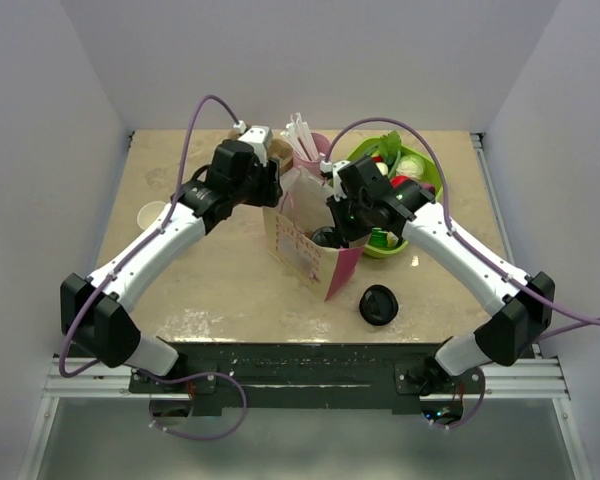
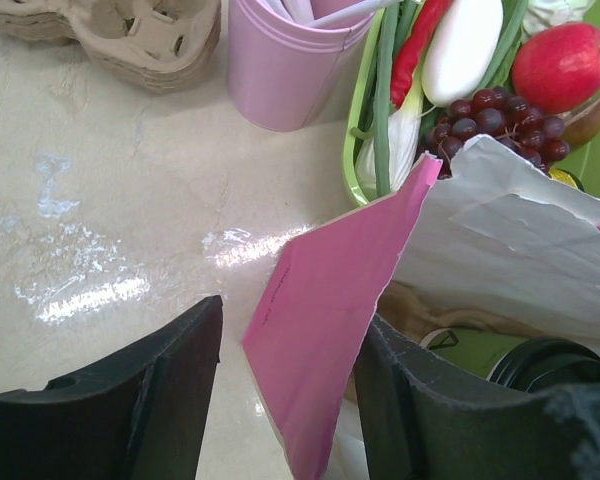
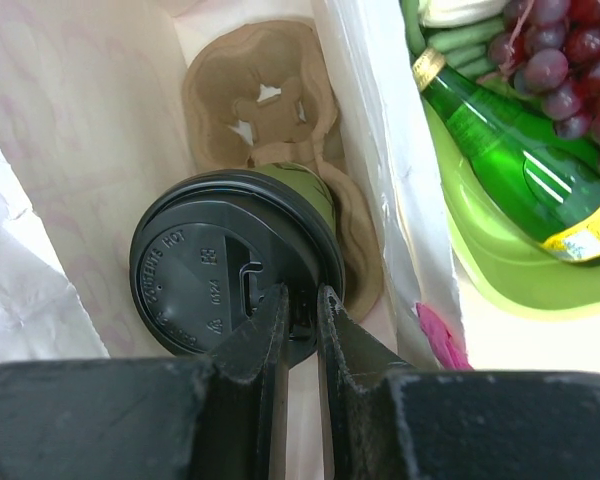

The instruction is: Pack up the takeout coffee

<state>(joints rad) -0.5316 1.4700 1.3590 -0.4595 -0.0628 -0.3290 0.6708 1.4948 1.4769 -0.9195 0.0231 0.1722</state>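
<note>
The coffee [image 3: 210, 270] leans within the bag's sides over the cardboard carrier and would rest inside, tilted, if I opened now. My right gripper releases the coffee next.
The takeout coffee [image 3: 210, 270], an olive-green cup with a black lid, is inside the pink bag [image 1: 335, 270] and over a cardboard carrier [image 3: 270, 80] at the bag's bottom. My right gripper [image 3: 302, 292] reaches into the bag from above and is shut on the rim of the lid. In the top view it [image 1: 342, 222] is over the bag's mouth. My left gripper [image 2: 292, 315] is open, with the bag's pink wall [image 2: 330, 260] standing between its fingers at the bag's far left edge [image 1: 272, 195]. The coffee's lid also shows in the left wrist view [image 2: 540, 362].
A loose black lid [image 1: 378, 304] lies near the table's front right. A lidless cup [image 1: 152, 214] stands at the left. A pink cup of stirrers [image 2: 280, 70] and stacked cardboard carriers [image 2: 140, 35] are behind the bag. A green basket [image 1: 388, 250] of produce and a green bottle [image 3: 510, 150] touches the bag's right side.
</note>
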